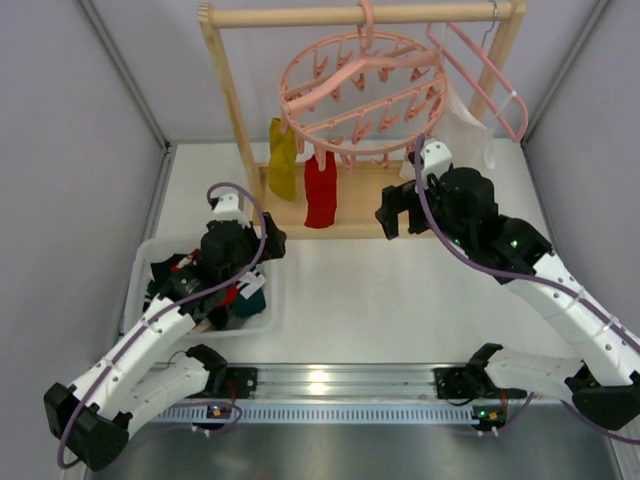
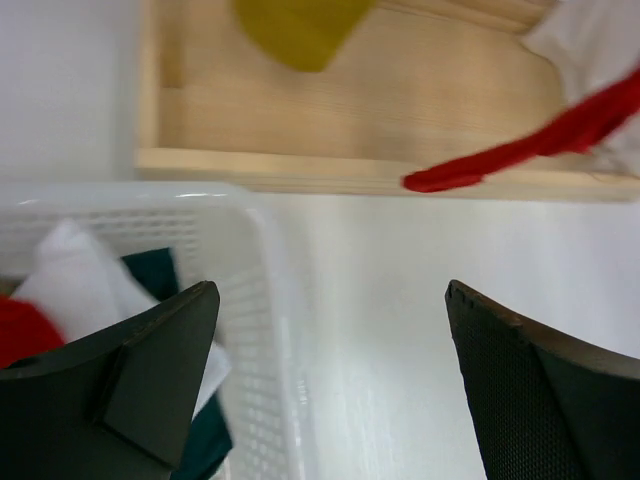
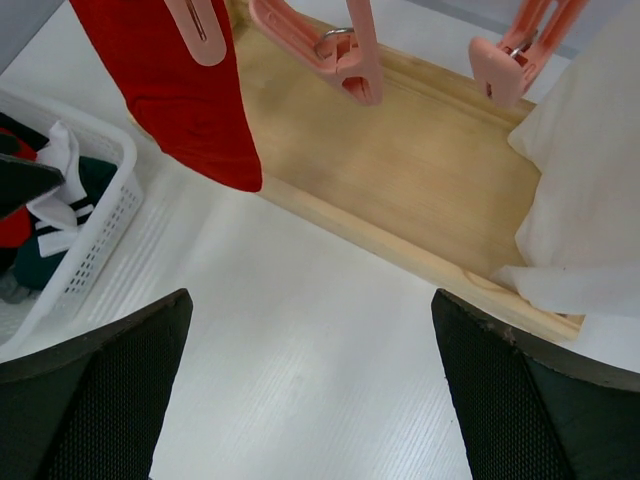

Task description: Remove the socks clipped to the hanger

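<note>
The red sock will be reached by the robot's left gripper and picked up by its free hanging end (image 1: 320,214) (image 2: 455,174), which leaves the clipped end free to remove the sock.
The round pink hanger (image 1: 360,95) hangs from the wooden rack's top bar. A mustard yellow sock (image 1: 283,160) and a red sock (image 1: 321,190) are clipped to its left side. My left gripper (image 1: 262,243) is open and holds nothing, over the right rim of the white basket (image 1: 140,262). Its wrist view shows the left gripper (image 2: 330,300) with teal and red socks (image 2: 150,270) lying in the basket. My right gripper (image 1: 392,215) is open and empty, high, just right of the red sock (image 3: 190,100), under empty pink clips (image 3: 345,55).
The wooden rack (image 1: 230,100) stands at the back on a flat wooden base (image 3: 420,170). A plain pink triangular hanger (image 1: 490,75) and a white cloth bag (image 1: 465,130) hang at its right end. The basket (image 3: 100,220) sits at the table's left.
</note>
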Tool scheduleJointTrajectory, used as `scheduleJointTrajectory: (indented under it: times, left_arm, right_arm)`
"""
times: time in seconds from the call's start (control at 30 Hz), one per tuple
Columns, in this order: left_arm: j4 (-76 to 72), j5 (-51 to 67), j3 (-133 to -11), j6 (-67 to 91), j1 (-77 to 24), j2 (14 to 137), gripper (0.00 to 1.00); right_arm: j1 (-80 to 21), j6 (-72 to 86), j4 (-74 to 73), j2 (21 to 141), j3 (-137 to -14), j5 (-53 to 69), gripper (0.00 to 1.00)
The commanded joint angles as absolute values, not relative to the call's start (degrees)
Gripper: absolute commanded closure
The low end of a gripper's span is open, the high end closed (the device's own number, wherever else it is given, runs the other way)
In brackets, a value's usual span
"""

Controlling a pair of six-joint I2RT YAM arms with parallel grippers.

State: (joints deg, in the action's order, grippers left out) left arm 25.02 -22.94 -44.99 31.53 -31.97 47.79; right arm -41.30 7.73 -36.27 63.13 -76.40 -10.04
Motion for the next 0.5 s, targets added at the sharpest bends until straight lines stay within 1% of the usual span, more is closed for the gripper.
scheduleJointTrajectory:
  times: [0.0, 0.03, 0.1, 0.13, 0.23, 0.37, 0.47]
  left_arm:
    - [6.7, -0.3, -41.6, 22.8, -32.2, 48.7, 0.02]
    - [0.6, 2.7, -40.4, 22.0, -32.2, 47.6, 0.02]
    - [-7.0, 6.1, -36.4, 19.7, -32.2, 46.4, 0.02]
    - [-12.8, 6.5, -35.1, 19.0, -32.3, 45.9, 0.02]
    - [-18.1, 6.2, -33.0, 18.7, -32.2, 48.1, 0.02]
    - [-30.7, 7.9, -30.2, 18.0, -32.2, 51.8, 0.02]
    - [-34.6, 8.9, -30.2, 15.7, -32.1, 55.3, 0.02]
  right_arm:
    - [-40.5, 8.8, -31.1, 59.0, -74.9, -8.9, 0.01]
    - [-40.5, 8.9, -31.1, 58.5, -74.7, -8.4, 0.01]
    - [-40.5, 9.0, -30.9, 56.9, -73.9, -6.8, 0.01]
    - [-40.5, 9.0, -30.8, 56.4, -73.7, -6.2, 0.01]
    - [-40.5, 9.0, -30.5, 54.4, -73.0, -3.4, 0.0]
    - [-40.6, 9.3, -30.0, 52.3, -72.4, 1.5, 0.01]
    - [-40.5, 9.5, -29.3, 50.8, -71.8, 3.9, 0.0]
